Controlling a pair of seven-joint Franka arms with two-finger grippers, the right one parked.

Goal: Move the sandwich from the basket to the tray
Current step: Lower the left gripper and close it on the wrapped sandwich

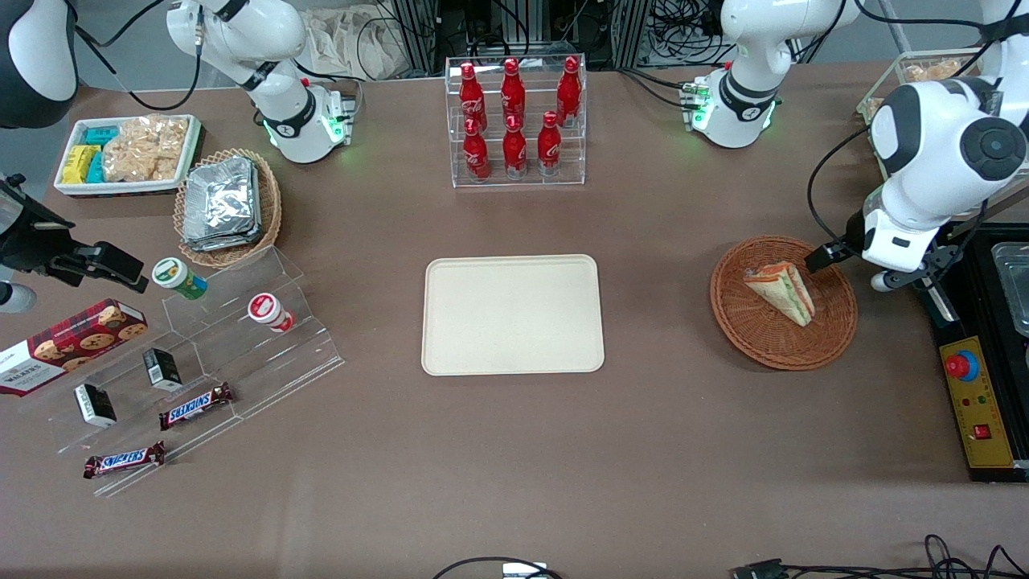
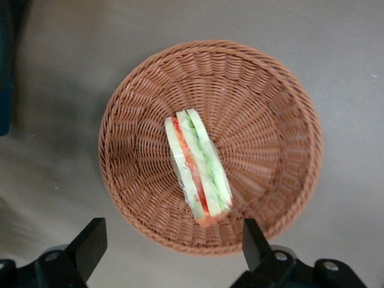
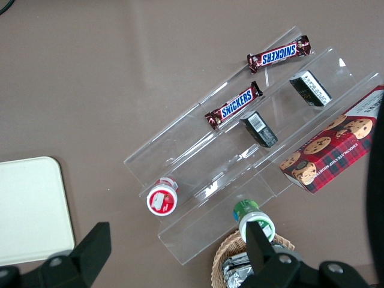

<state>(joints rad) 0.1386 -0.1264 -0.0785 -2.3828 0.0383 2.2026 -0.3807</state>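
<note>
The clear-wrapped sandwich should move onto the tray (image 1: 513, 314), so my gripper should reach it and grab its bread body (image 1: 779, 291).
The sandwich (image 1: 781, 291) is a clear-wrapped wedge of pale bread with green and orange-red filling. It lies in the round reddish-brown wicker basket (image 1: 756, 331) toward the working arm's end of the table. My gripper (image 1: 854, 269) hovers open above the basket's rim, at the edge nearest the working arm's end, and holds nothing. In the left wrist view the sandwich (image 2: 198, 168) lies across the basket (image 2: 258, 120), and my gripper (image 2: 173, 234) spreads wide just outside the rim, near the sandwich's blunt end. The cream-beige tray (image 1: 513, 314) sits bare at mid-table.
A clear rack of red cola bottles (image 1: 514, 121) stands farther from the camera than the tray. A yellow control box with a red button (image 1: 975, 402) lies at the working arm's end. A stepped acrylic shelf with snacks (image 1: 185, 362) and a tan basket of foil packets (image 1: 225, 205) are at the parked arm's end.
</note>
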